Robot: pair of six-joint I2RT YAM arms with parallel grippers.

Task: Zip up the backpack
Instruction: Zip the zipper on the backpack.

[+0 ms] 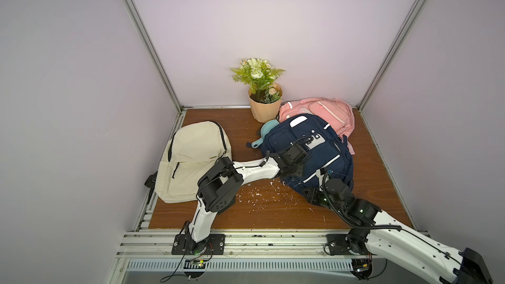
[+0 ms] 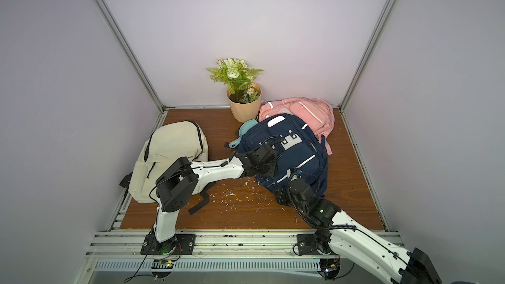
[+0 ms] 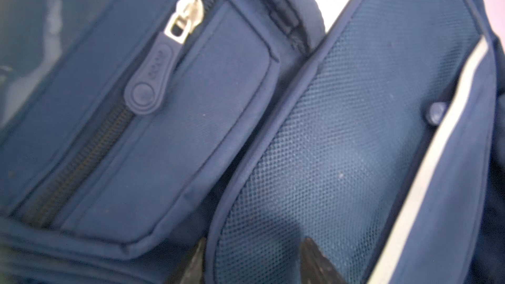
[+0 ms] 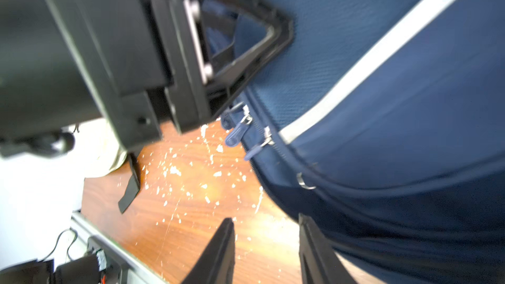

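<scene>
The navy zipper pull beside the white stripe needs to be pinched by its hanging tab with my right gripper next. That will pull the zipper closed.
The navy backpack [image 1: 281, 137] [image 2: 300, 154] lies on the wooden table, right of centre in both top views. My left gripper [image 1: 290, 172] [image 3: 255, 255] presses down on its front. The jaws stand open and straddle the piped edge of a mesh panel [image 3: 328, 146]. Beside that panel, a front pocket's zipper shows a silver slider with a navy pull [image 3: 149, 88]. My right gripper [image 1: 310, 195] [image 4: 266, 221] is open over bare table at the bag's near edge, one finger beside the fabric. Two navy zipper pulls [image 4: 237, 132] hang at the bag's rim, just below the left gripper.
A cream backpack [image 1: 191, 157] lies at the left, its black strap [image 2: 199, 203] trailing on the table. A pink backpack [image 1: 328, 110] is behind the navy one, beside a potted plant [image 1: 263, 107]. A teal object [image 1: 266, 129] pokes out at the bag's far left. White flecks [image 1: 262, 195] dot the wood.
</scene>
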